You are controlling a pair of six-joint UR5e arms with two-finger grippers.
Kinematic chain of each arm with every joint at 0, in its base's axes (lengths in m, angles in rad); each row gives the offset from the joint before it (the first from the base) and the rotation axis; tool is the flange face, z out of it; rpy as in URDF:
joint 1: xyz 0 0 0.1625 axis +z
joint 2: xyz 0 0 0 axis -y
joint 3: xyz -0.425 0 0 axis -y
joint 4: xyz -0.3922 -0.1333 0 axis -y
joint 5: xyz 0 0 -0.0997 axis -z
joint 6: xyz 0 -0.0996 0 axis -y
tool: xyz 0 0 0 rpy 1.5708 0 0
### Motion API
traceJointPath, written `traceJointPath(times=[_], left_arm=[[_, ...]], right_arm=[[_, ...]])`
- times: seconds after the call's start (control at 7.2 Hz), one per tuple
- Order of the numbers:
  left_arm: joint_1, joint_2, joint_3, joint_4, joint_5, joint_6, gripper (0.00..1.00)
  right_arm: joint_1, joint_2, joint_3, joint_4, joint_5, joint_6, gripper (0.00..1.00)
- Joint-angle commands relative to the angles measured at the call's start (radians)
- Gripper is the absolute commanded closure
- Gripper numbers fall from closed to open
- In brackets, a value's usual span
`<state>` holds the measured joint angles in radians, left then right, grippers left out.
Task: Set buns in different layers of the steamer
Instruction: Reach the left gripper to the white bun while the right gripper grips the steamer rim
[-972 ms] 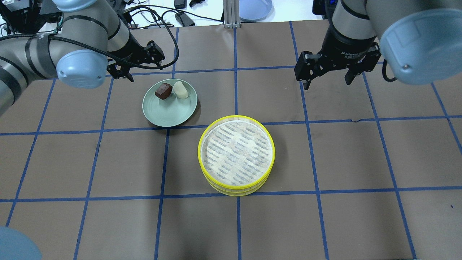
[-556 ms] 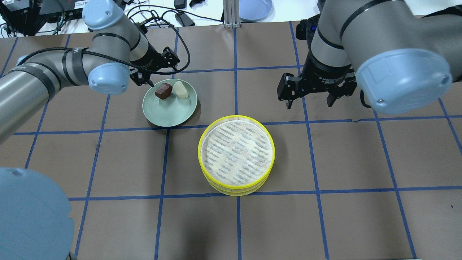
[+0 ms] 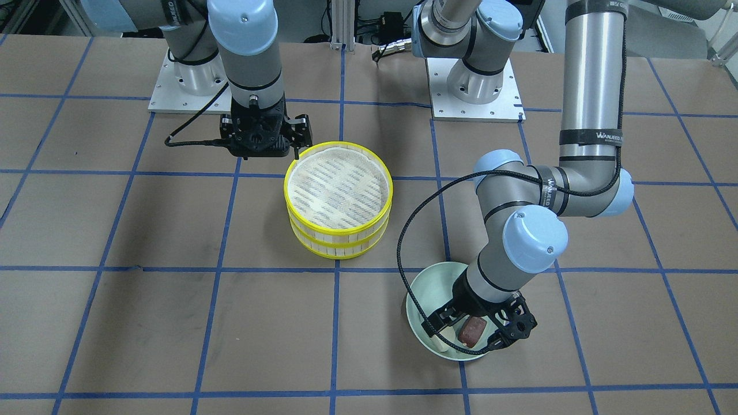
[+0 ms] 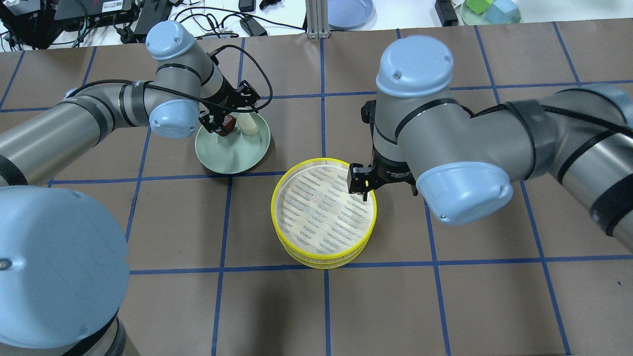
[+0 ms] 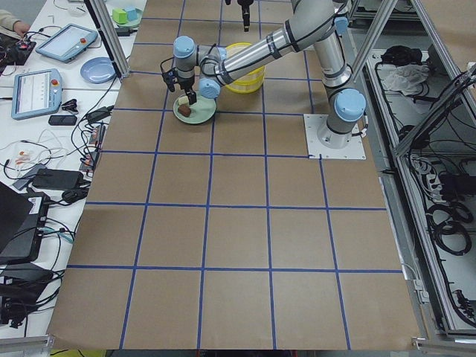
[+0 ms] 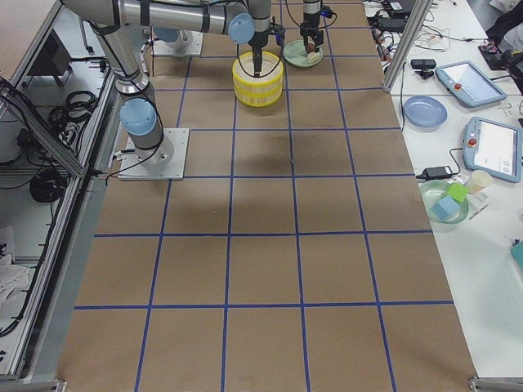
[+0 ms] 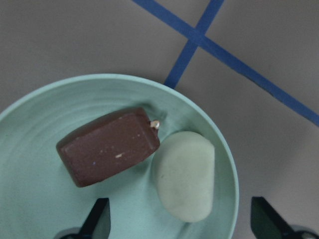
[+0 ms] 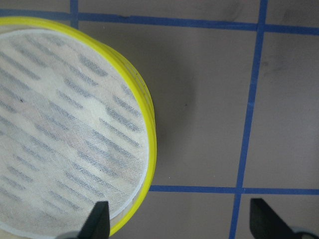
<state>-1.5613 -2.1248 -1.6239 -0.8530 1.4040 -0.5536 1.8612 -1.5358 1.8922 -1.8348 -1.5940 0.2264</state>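
Observation:
The cream-white bun should fill one steamer layer, so my left gripper should next grab the bun by its rounded body.
The dark reddish-brown bun and the cream-white bun lie side by side on the pale green plate. My left gripper is open and hovers just above them, its fingers on either side of the pair; it also shows in the overhead view. The two steamer layers stand stacked and hold nothing. My right gripper is open at the stack's right side. One finger is over the top tray and the other is outside the yellow rim.
A blue plate, cables, an aluminium post and a green dish of blocks lie beyond the table's far edge. The arm bases stand at the robot's side. Brown paper with blue grid lines covers the table.
My left gripper has moved from beside the plate to just above the two buns. My right gripper has moved left and toward the robot to the steamer's right rim. Both stay open.

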Motion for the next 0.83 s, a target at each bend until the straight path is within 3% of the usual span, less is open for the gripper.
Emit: traceJointPath(times=[0.0, 0.14, 0.28, 0.42, 0.69], left_arm=[[0.000, -0.015, 0.001, -0.008, -0.010, -0.017, 0.03], [-0.002, -0.023, 0.003, -0.005, -0.013, -0.037, 0.06], [-0.002, -0.029, 0.003, -0.005, -0.016, -0.037, 0.14], [-0.002, -0.035, 0.003, -0.008, -0.014, -0.038, 0.32], [-0.002, -0.041, 0.004, -0.006, -0.014, -0.023, 1.00]], right_arm=[[0.033, 0.106, 0.025, -0.033, 0.011, 0.005, 0.19], [0.047, 0.124, 0.024, -0.056, 0.009, 0.004, 0.25], [0.047, 0.125, 0.022, -0.057, 0.008, 0.004, 0.42], [0.047, 0.126, 0.021, -0.057, 0.005, 0.004, 0.59], [0.046, 0.128, 0.021, -0.052, 0.003, 0.002, 0.86]])
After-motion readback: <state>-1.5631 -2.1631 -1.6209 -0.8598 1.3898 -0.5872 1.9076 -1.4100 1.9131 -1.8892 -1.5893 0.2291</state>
